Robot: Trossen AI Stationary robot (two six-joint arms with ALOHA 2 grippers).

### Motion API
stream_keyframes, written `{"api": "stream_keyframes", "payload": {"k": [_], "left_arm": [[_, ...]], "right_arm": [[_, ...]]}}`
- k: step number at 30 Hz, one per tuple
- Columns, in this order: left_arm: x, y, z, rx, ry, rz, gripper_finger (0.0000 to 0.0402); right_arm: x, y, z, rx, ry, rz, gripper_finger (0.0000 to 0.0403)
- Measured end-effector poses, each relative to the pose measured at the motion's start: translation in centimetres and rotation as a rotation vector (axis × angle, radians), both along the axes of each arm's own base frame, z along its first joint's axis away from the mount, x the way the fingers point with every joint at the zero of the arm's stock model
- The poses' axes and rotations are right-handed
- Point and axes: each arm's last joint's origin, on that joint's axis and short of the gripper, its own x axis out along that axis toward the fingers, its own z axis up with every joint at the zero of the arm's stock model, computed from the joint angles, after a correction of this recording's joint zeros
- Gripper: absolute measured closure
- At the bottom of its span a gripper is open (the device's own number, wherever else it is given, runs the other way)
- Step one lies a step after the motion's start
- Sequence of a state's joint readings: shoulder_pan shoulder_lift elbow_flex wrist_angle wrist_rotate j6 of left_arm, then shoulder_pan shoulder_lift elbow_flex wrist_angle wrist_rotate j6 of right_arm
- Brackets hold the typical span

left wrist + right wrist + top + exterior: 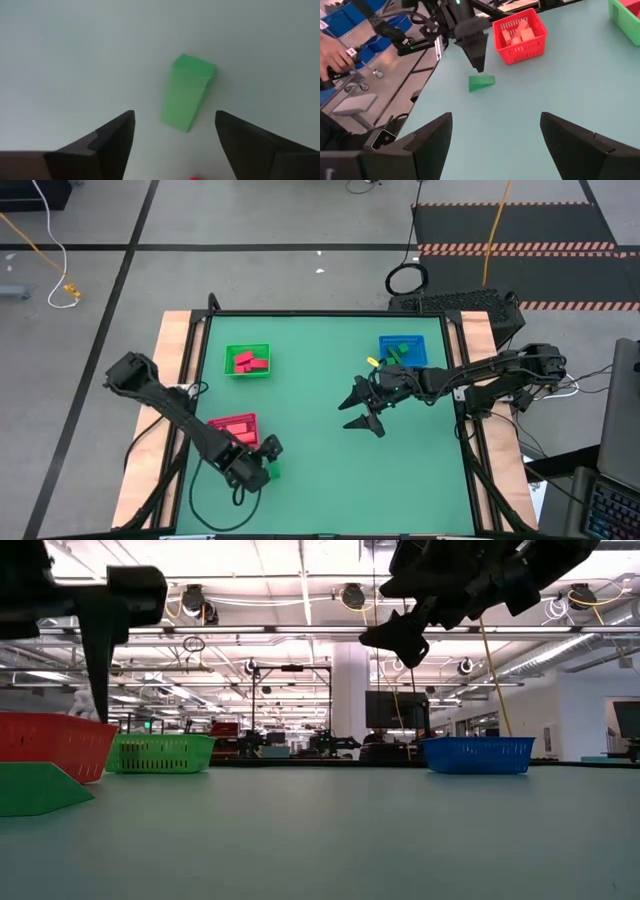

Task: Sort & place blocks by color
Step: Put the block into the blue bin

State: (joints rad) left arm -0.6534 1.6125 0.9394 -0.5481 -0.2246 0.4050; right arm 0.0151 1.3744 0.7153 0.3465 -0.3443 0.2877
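My left gripper's fingers are above the green block [274, 469], so it isn't time to close yet. My left gripper needs to go down first and then close on the block.
A green block [188, 92] lies flat on the table mat near the front left, close to the red tray [234, 427]. My left gripper [175, 135] hangs just above it, pointing steeply down, open; its fingers stand apart on either side of the block's near end without touching it. In the right wrist view the left gripper's [480, 65] tips are a little above the green block [481, 82]. The red tray [520, 35] holds red blocks. My right gripper [365, 412] waits open above the table's middle right, holding nothing.
A green tray [247, 360] with red blocks stands at the far left, and a blue tray [402, 350] with green blocks at the far right. A person's hand [335, 55] shows beyond the table's front edge. Bare mat [330, 480] lies between the arms.
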Motion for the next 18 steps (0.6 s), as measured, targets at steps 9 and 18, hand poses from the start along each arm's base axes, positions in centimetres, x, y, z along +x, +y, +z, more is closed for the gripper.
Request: {"api": "stream_keyframes", "payload": {"k": [9,18], "left_arm": [[1.0,-0.7,-2.2,-0.011,0.049,-0.157,0.0120],[1.7,-0.3,-2.2,-0.020,0.033,-0.220,0.0178]], "right_arm": [[0.0,0.0,0.0,-0.077,-0.030,0.029,0.0110],[0.0,-0.1,0.0,-0.107,-0.042,0.040,0.0110]]}}
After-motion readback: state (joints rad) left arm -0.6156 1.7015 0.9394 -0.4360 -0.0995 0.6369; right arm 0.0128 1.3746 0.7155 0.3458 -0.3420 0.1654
